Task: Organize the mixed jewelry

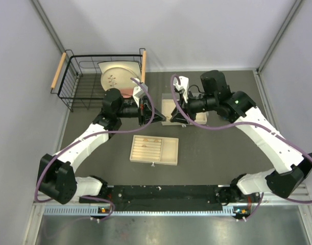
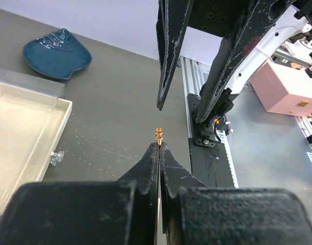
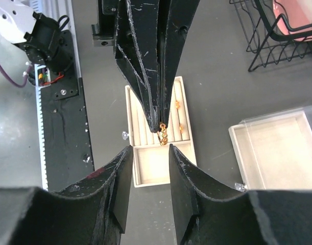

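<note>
My right gripper grabs the tiny gold ring's twisted front next, which leaves the ring's plain part free to enter a tray slot.
My left gripper is shut on a tiny gold ring that sticks out past its tips, held in the air above the table. In the right wrist view the same ring hangs from the left fingertips just ahead of my right gripper, which is open and holds nothing. Below them lies the beige ridged tray with three more gold rings in its slots. From above, the two grippers face each other tip to tip behind the tray.
A beige box with a clear lid sits under the right arm. A blue leaf-shaped dish lies on the table. At the back left a black wire rack holds a cream plate. A pink box sits off the table.
</note>
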Robot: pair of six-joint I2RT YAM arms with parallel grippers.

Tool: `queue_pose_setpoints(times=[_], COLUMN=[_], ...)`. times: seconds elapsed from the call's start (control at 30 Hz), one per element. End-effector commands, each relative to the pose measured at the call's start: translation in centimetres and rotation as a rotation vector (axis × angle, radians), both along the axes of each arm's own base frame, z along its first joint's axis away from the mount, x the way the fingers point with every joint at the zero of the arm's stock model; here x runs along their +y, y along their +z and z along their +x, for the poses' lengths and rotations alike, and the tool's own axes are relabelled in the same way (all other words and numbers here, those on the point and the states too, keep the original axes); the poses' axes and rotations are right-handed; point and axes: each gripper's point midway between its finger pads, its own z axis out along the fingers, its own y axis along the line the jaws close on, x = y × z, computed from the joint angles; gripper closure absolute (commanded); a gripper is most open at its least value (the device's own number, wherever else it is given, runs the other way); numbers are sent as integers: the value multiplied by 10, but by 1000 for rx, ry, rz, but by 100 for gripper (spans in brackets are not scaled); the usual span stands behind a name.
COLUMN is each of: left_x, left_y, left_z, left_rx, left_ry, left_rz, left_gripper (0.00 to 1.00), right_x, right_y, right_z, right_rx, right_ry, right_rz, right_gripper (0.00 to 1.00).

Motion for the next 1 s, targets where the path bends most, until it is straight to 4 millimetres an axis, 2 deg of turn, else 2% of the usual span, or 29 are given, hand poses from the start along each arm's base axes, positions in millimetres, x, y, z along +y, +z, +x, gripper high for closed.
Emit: queue_pose_setpoints(times=[0.0, 0.33, 0.47, 0.83, 0.97], left_x=[1, 1, 1, 0, 0], left_y=[20, 20, 19, 18, 18], left_z=[-6, -8, -7, -5, -7], left_rx=[-62, -55, -53, -44, -45], left_ry=[-46, -48, -46, -43, -47], left_rz=[-32, -36, -35, -34, -35], left_gripper=[100, 100, 100, 100, 100], right_x=[7, 13, 13, 17, 19], right_y=[5, -3, -3, -2, -4], right_z=[-4, -3, -2, -6, -7], right_rx=[-2, 31, 34, 41, 46], right_ry=[67, 85, 85, 102, 110], right_rz=[28, 23, 24, 29, 24], right_gripper=[66, 78, 86, 88, 92])
